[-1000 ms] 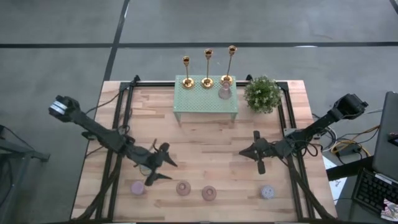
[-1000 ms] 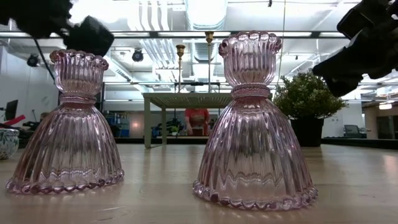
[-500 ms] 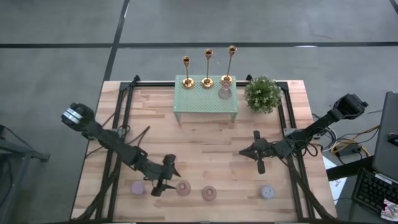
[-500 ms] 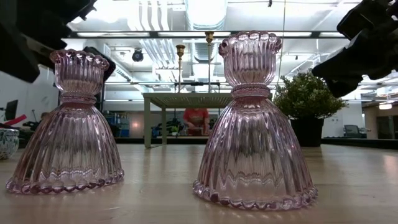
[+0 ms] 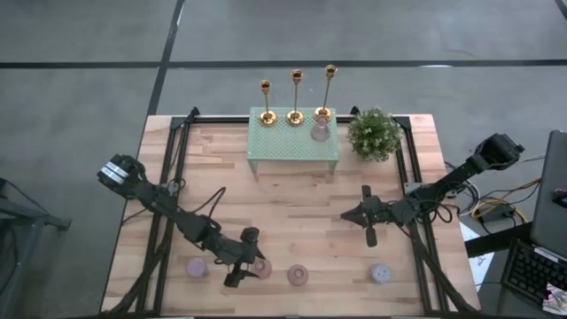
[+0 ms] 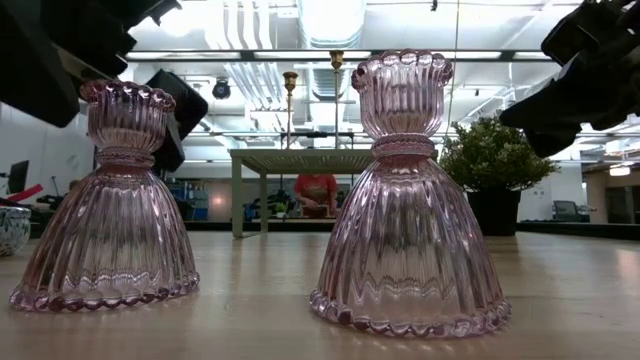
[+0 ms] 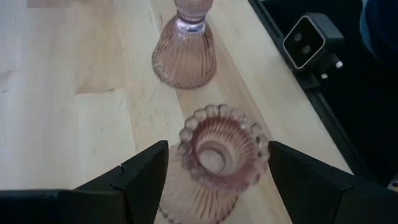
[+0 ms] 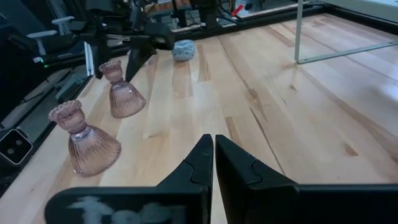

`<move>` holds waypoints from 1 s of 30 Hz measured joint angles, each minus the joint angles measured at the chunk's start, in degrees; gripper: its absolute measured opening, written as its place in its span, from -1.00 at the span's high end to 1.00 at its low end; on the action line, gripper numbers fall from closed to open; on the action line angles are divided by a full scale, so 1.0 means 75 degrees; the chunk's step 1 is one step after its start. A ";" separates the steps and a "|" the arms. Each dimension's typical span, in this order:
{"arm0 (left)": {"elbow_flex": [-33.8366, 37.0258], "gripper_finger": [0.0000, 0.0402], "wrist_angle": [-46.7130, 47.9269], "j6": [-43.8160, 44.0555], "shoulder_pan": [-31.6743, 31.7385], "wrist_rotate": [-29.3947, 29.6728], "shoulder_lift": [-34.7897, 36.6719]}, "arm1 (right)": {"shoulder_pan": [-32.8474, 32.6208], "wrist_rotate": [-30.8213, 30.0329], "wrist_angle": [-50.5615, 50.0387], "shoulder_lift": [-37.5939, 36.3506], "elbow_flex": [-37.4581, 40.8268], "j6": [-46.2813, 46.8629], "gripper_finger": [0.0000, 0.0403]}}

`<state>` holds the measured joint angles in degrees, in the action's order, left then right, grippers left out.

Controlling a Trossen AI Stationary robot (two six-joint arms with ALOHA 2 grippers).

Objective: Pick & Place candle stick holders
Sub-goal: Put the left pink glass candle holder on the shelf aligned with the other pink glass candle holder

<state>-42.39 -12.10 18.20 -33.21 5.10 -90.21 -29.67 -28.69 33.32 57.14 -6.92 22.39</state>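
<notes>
My left gripper should close on the pink glass holder now. Its fingers are beside the scalloped cup (image 5: 262,267) (image 7: 224,149), so they would hold the holder.
Three gold candle stick holders (image 5: 296,96) stand upright on their round bases along the far edge of a green perforated stand (image 5: 292,142). My left gripper (image 5: 239,266) is open near the table's near edge. Its two fingers stand on either side of the scalloped top cup of a pink ribbed glass holder (image 7: 221,146), and I see no touch. That holder also shows in the high view (image 5: 261,268) and in the low view (image 6: 105,210). My right gripper (image 5: 368,220) is shut and empty above the table's right half, seen in its wrist view (image 8: 213,152).
More pink glass holders stand along the near edge (image 5: 197,267) (image 5: 298,275), and one stands on the green stand (image 5: 320,130). A grey round one (image 5: 381,273) is near the right. A potted plant (image 5: 374,133) stands at the far right. A small camera (image 7: 311,40) sits at the table's near edge.
My left gripper has gone toward the table's near edge and right, and down, from the left middle of the table to the pink glass holder, and now stands astride its top. The right arm and the holders have kept still.
</notes>
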 joint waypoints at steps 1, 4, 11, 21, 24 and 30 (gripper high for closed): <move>-0.0012 -0.37 0.0008 0.0004 0.0000 0.0000 -0.0009 | 0.0000 -0.0003 0.0000 0.0000 0.0000 -0.0002 0.94; -0.0005 -0.33 -0.0140 0.0082 0.0000 0.0000 -0.0029 | 0.0000 -0.0011 0.0000 0.0000 0.0000 -0.0003 0.94; 0.0055 -0.08 -0.0403 0.0181 0.0000 0.0041 0.0006 | 0.0000 -0.0203 -0.0008 0.0000 0.0006 -0.0041 0.94; 0.0061 0.14 -0.0428 0.0128 0.0011 0.0441 0.0006 | 0.0008 -0.0205 -0.0005 0.0000 0.0009 -0.0050 0.94; 0.0064 0.07 -0.0443 0.0252 0.0033 0.1163 0.0006 | 0.0009 -0.0210 -0.0005 0.0000 0.0009 -0.0047 0.94; 0.0055 0.07 -0.0480 0.0733 0.0348 0.2409 0.0024 | 0.0009 -0.0205 0.0003 0.0000 0.0009 -0.0380 0.94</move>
<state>-41.98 -15.70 23.69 -30.61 23.17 -90.03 -29.61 -30.23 33.34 57.14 -6.85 19.54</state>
